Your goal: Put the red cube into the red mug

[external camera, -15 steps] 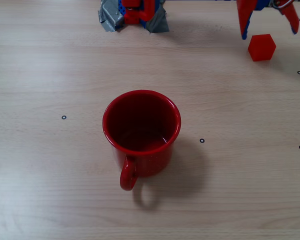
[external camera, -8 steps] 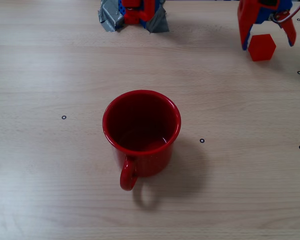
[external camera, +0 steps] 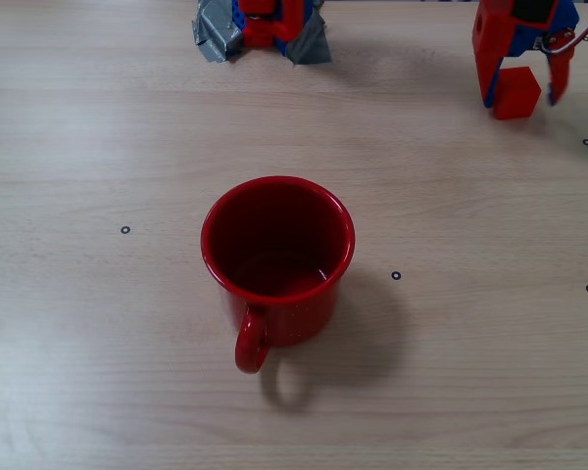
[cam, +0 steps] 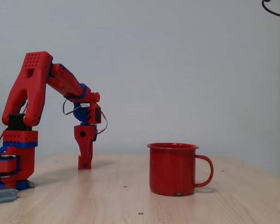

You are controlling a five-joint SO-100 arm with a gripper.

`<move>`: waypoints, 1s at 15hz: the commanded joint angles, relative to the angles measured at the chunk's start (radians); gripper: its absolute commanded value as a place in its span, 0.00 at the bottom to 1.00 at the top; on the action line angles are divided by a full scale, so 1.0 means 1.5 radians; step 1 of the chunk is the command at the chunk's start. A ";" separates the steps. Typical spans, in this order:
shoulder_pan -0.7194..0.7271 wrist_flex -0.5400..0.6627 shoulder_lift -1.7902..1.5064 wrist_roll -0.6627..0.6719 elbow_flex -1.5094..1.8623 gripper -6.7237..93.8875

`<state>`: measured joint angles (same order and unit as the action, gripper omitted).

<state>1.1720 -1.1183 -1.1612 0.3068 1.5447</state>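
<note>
I will next grab the cube by its opposite sides with my gripper, to put the red cube (external camera: pixel 516 96) into the red mug.
The red cube (external camera: pixel 516 96) sits on the wooden table at the far right in a fixed view. My gripper (external camera: pixel 521 98) is lowered over it and open. The left finger (external camera: pixel 488 73) is against the cube's left side, and the right finger (external camera: pixel 556 83) stands a little off its right side. The red mug (external camera: pixel 292 318) stands upright and empty mid-table, its handle (external camera: pixel 250 345) toward the camera, well apart from the cube. From the side, in a fixed view, the gripper (cam: pixel 85 163) reaches down to the tabletop left of the mug (cam: pixel 172 170). There the cube cannot be told apart from the red fingers.
The arm's red and blue base (external camera: pixel 265 24) is taped down at the table's far edge, and it stands at the left in a fixed view (cam: pixel 14 154). Small black dot marks (external camera: pixel 395 275) lie scattered on the wood.
The gripper has come down around the cube, and its right finger has swung inward toward it. Cube and mug have stayed where they were.
</note>
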 commanded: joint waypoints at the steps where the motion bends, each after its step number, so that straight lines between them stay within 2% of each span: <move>1: 0.015 0.010 -0.038 -0.005 -0.047 0.17; 4: 0.014 0.020 -0.040 -0.010 -0.046 0.07; 8: 0.002 0.015 -0.062 -0.040 -0.037 0.07; 15: -0.044 -0.160 -0.230 -0.171 -0.078 0.07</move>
<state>1.1259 -1.3131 -1.3545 0.0568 1.5079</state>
